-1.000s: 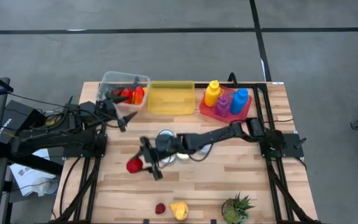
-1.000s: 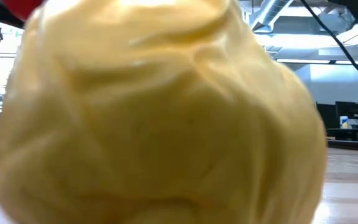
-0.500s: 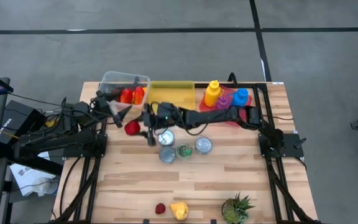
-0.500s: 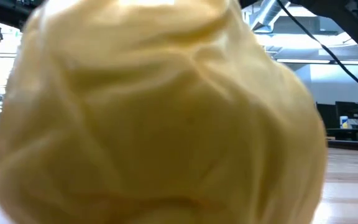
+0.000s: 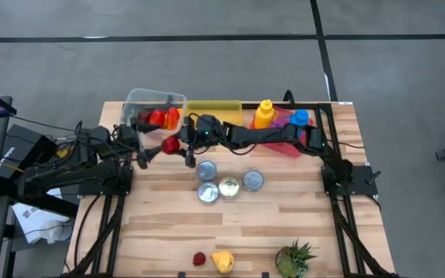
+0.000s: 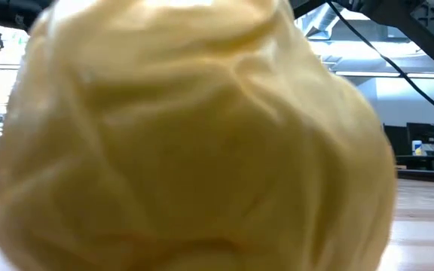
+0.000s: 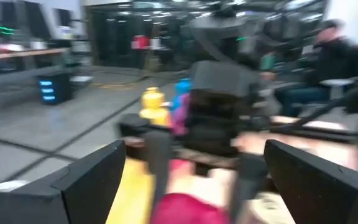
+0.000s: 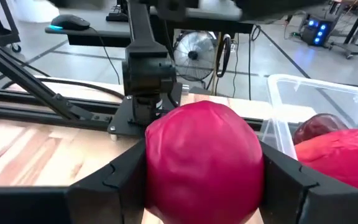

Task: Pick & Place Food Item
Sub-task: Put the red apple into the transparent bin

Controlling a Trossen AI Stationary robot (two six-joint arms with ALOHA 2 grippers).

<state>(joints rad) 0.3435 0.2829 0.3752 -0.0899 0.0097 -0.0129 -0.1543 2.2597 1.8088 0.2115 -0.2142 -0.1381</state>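
The red food item has round sides. My left gripper needs to grab it by those sides next, and then take it on to the clear bin (image 5: pixel 139 99).
A round red food item (image 5: pixel 169 144) sits between the fingers of my right gripper (image 5: pixel 174 144), which reaches across from the table's right side to just in front of the clear bin (image 5: pixel 139 99). In the right wrist view the red item (image 8: pixel 204 149) fills the gap between the fingers, with the clear bin (image 8: pixel 309 93) and the red pieces (image 8: pixel 344 152) inside it just beyond. My left gripper (image 5: pixel 144 149) is open and stands close on the item's left, facing it (image 7: pixel 185 208). My right gripper pinches the red item by its two opposite sides (image 8: pixel 157 155) between both fingers (image 8: pixel 110 183). The fingers come at it roughly level from the table's right. The item looks lifted clear of the table.
A yellow bin (image 5: pixel 221 106) stands right of the clear bin, then bottles on a red tray (image 5: pixel 288 147). Several cans (image 5: pixel 228 188) stand mid-table. A strawberry (image 5: pixel 199 259), a yellow pear (image 5: pixel 222 261) and a pineapple (image 5: pixel 293 259) lie at the near edge. The pear (image 6: pixel 194 135) blocks the low view.
My right gripper has carried the red item from the middle of the table almost straight toward the far edge, past the cans, to a spot just in front of the clear bin. It has stayed shut on the item throughout.
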